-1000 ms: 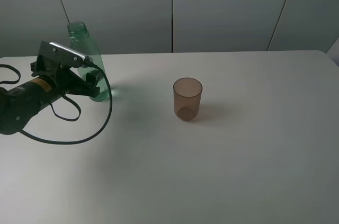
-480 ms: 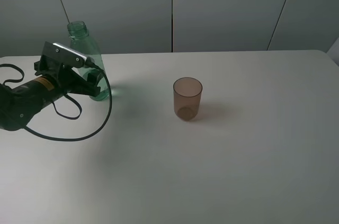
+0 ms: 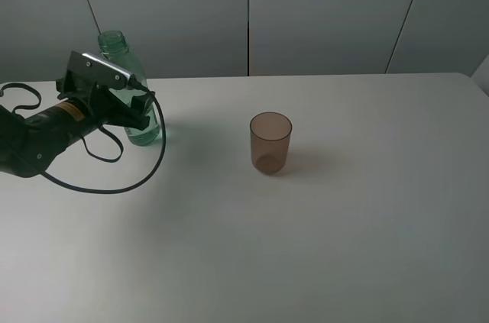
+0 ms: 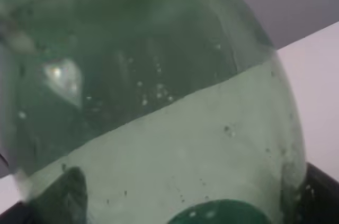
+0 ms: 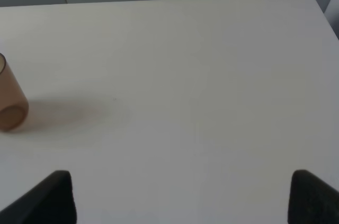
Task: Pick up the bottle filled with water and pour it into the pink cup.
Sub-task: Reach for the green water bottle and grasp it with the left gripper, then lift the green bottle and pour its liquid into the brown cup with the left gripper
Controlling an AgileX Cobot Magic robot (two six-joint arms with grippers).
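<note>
My left gripper grips the bottle by its wide body [image 3: 127, 96] next, so the bottle's opening stays free to pour into the pink cup [image 3: 270, 143].
The green-tinted bottle [image 3: 131, 86] stands upright without a cap at the far left of the white table [image 3: 321, 224], partly filled with water. My left gripper [image 3: 140, 111] is at its lower body, jaws open on either side of it. In the left wrist view the bottle [image 4: 175, 128] fills the frame, with a dark fingertip [image 4: 320, 195] at each lower corner. The pink cup [image 3: 270, 143] stands empty near the table's middle, well to the right of the bottle. It shows at the edge of the right wrist view [image 5: 9, 102]. My right gripper [image 5: 183, 187] is open and empty over bare table.
The left arm's black cable [image 3: 114, 185] loops over the table in front of the bottle. A grey panelled wall [image 3: 321, 10] runs behind the table's back edge. The right arm is out of the exterior view.
My left gripper has moved forward and to the right, closer around the bottle's body. The bottle and the cup have not moved.
</note>
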